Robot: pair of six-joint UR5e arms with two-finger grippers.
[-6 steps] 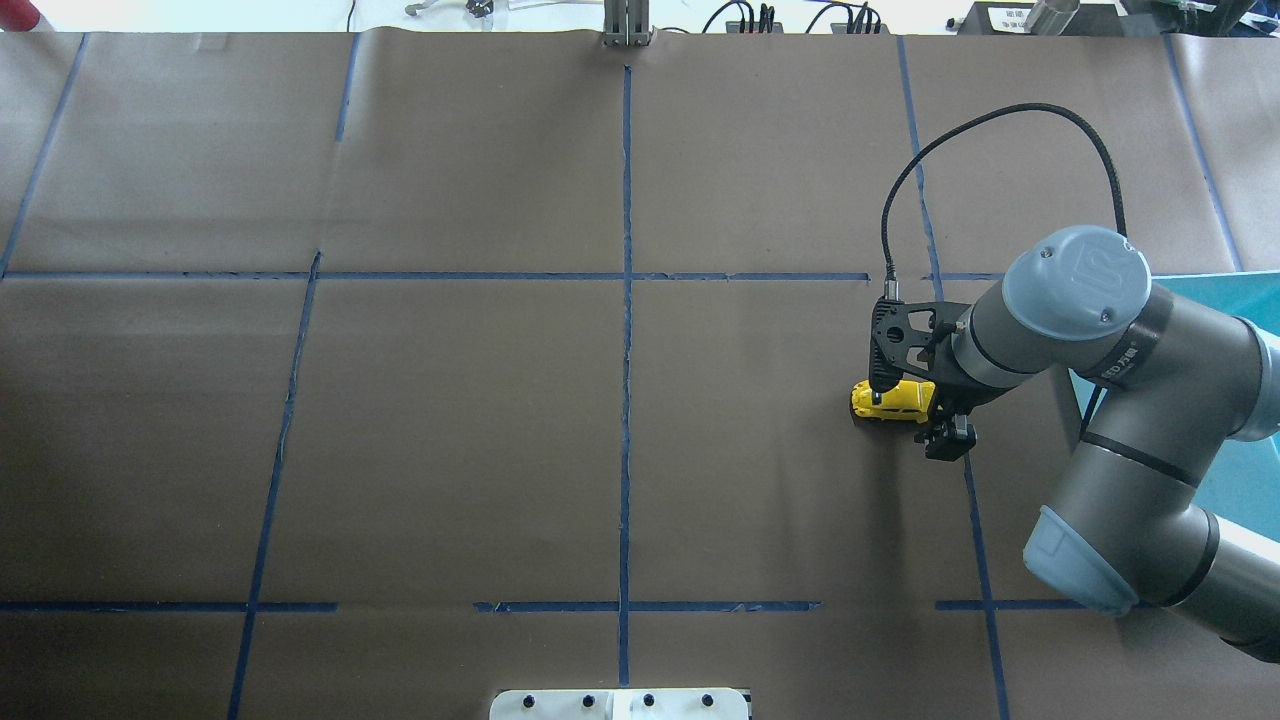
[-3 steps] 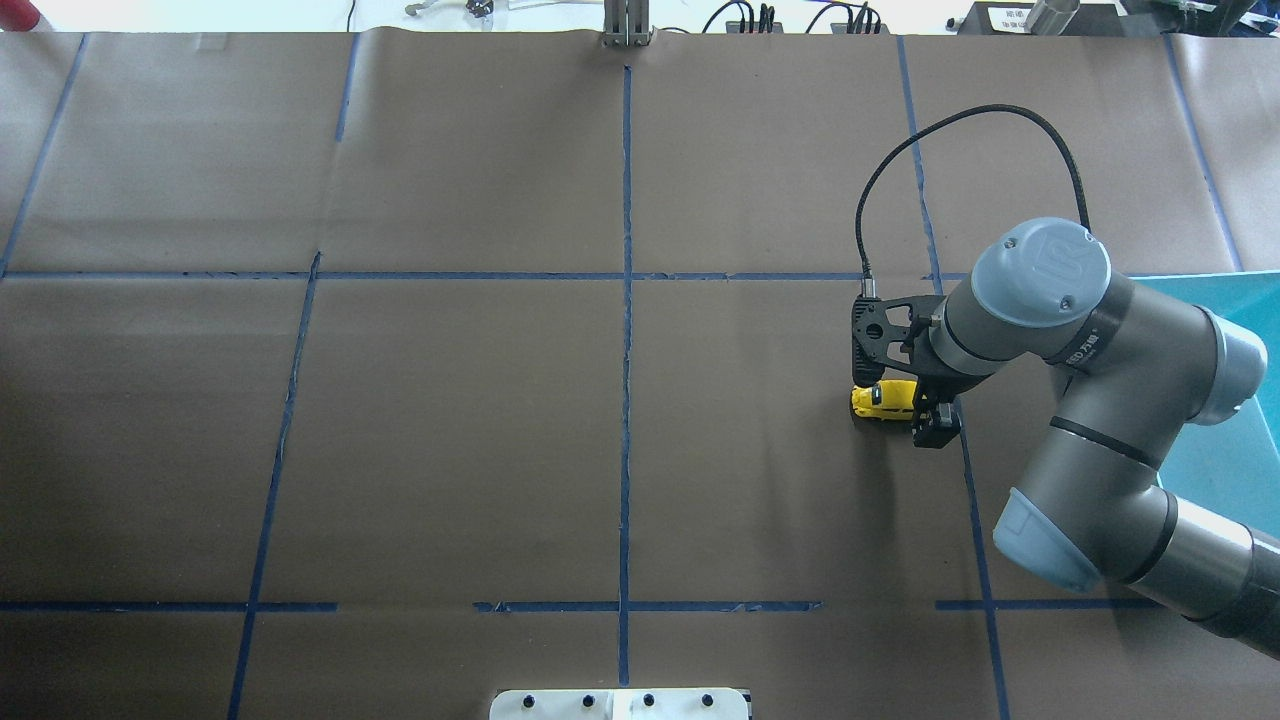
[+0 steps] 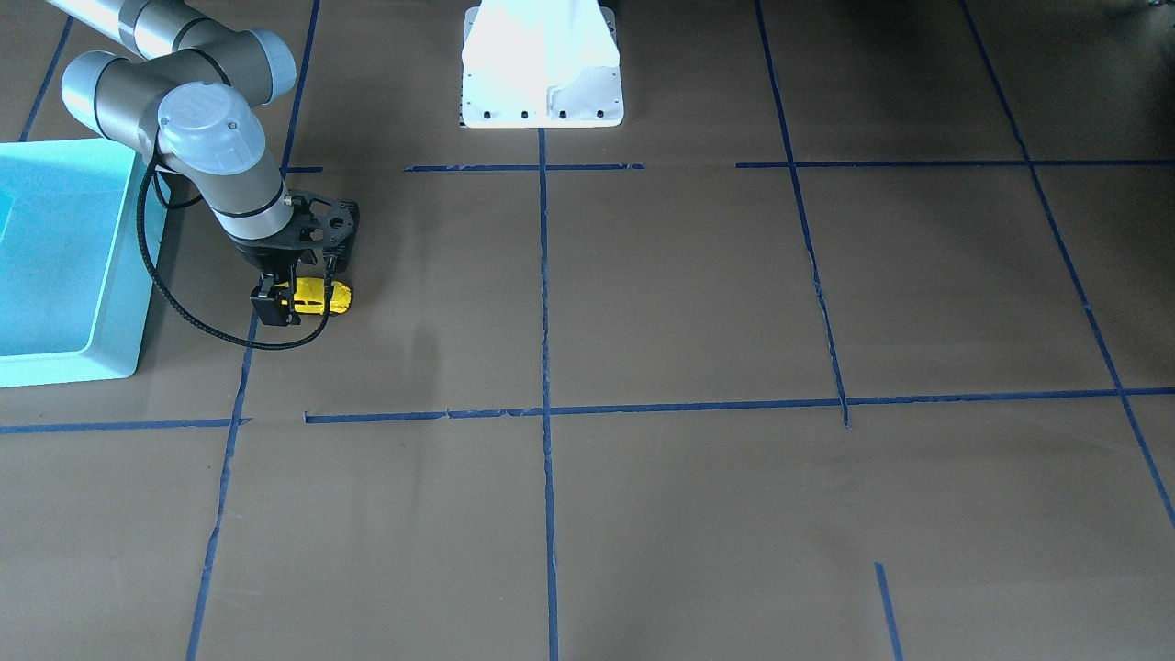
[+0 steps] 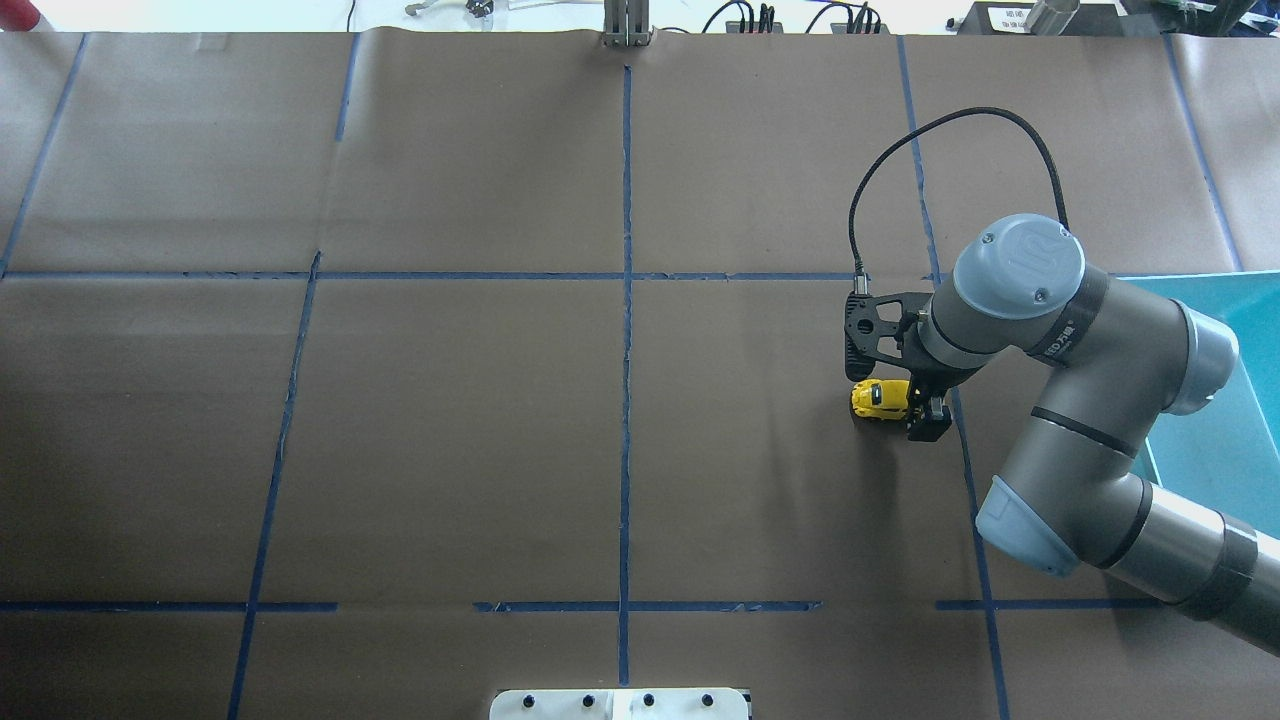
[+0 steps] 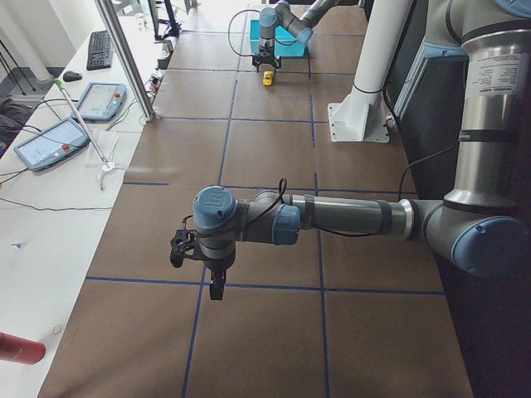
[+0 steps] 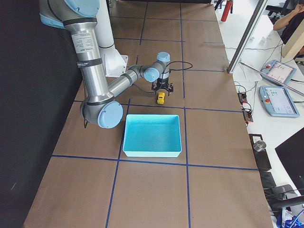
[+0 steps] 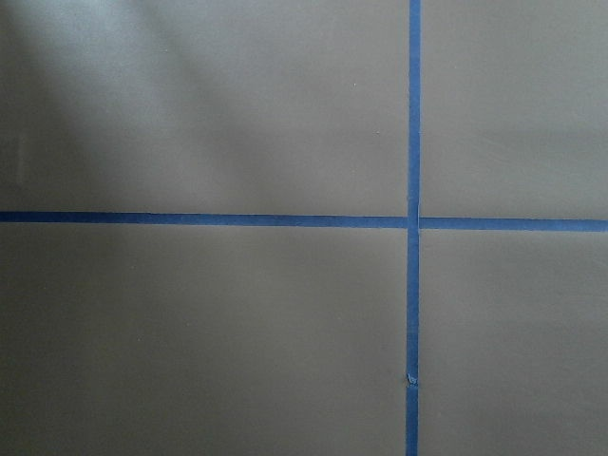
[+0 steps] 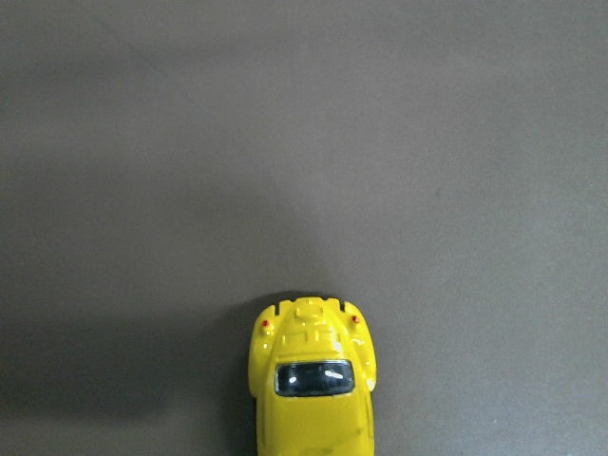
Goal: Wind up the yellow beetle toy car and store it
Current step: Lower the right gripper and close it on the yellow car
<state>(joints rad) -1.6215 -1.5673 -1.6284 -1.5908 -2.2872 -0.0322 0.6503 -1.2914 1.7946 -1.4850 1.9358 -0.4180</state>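
Note:
My right gripper should go lower before it closes on the car, because its open fingers are still above the yellow beetle toy car (image 3: 311, 301) (image 8: 262, 418).
The yellow beetle toy car (image 4: 878, 398) stands on its wheels on the brown table, right of centre. In the right wrist view the yellow beetle toy car (image 8: 312, 389) fills the bottom edge, roof up. My right gripper (image 4: 918, 403) points down over the car's end nearest the bin and looks open, one finger (image 4: 928, 428) beside the car's flank. From the front, the car (image 3: 323, 294) pokes out past the right gripper (image 3: 286, 292). The left gripper (image 5: 214, 282) hangs over bare table far from the car, and I cannot tell its state.
A turquoise bin (image 4: 1215, 440) sits just right of the car, partly under the right arm; the same bin (image 6: 152, 137) shows nothing inside it. Blue tape lines (image 4: 626, 300) grid the table. The white robot base (image 3: 542, 64) stands at the near-middle edge.
The right arm has shifted left toward the car, so its gripper now covers more of the car. The car itself has not moved.

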